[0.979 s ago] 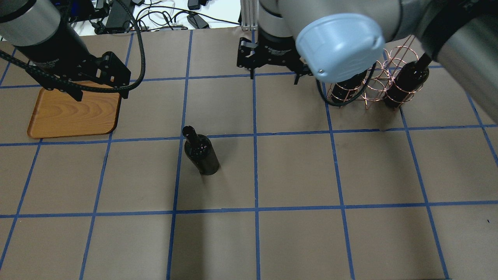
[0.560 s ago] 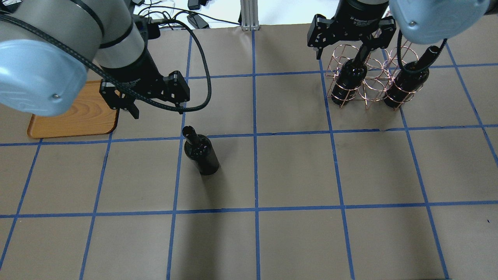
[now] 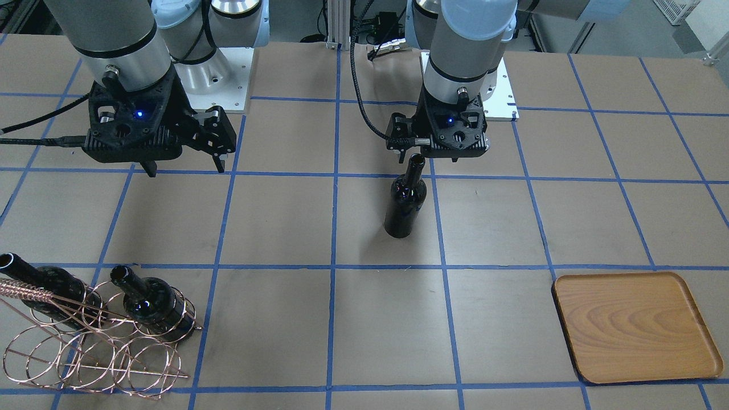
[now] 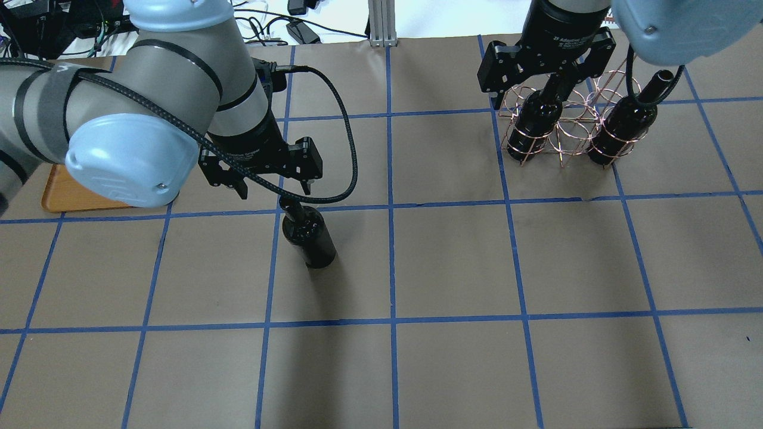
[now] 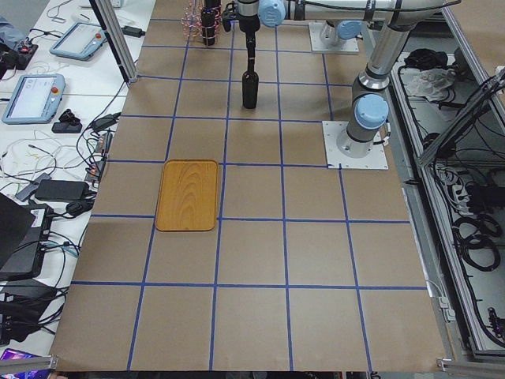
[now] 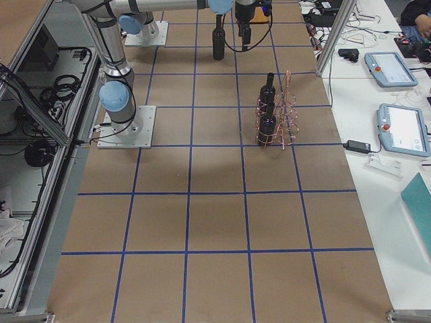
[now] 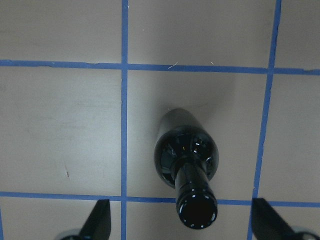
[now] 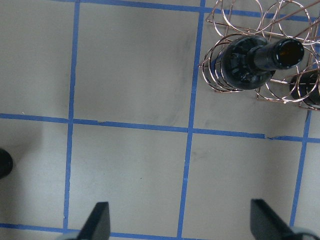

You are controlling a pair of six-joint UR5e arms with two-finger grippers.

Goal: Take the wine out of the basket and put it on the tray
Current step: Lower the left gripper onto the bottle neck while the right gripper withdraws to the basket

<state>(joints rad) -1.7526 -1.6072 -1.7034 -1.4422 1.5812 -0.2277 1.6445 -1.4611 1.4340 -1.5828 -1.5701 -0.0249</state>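
The left gripper grabs the black wine bottle by its neck [image 3: 413, 172] next, which leaves the bottle's base free to stand on the wooden tray [image 3: 635, 327].
One dark wine bottle [image 4: 309, 237] stands upright on the brown table, also in the front view [image 3: 405, 200]. My left gripper [image 4: 274, 192] is open and hovers just above its neck. In the left wrist view the bottle's mouth [image 7: 198, 210] lies between the spread fingers [image 7: 99, 221]. The copper wire basket [image 4: 566, 128] holds two more bottles [image 4: 533, 122] [image 4: 623, 128]. My right gripper [image 4: 539, 89] is open and empty short of the basket. The wooden tray [image 3: 635, 327] is empty; the left arm hides most of it in the overhead view [image 4: 65, 199].
Blue tape lines grid the table. Cables and power bricks [image 4: 298, 30] and an aluminium post [image 4: 378, 24] lie beyond the far edge. Teach pendants [image 6: 394, 67] sit on a side bench. The arms' base plates [image 3: 228, 80] are at the robot's side.
My left arm has swung from over the tray to above the standing bottle. My right arm has moved from mid-table towards the basket. Both grippers stay open.
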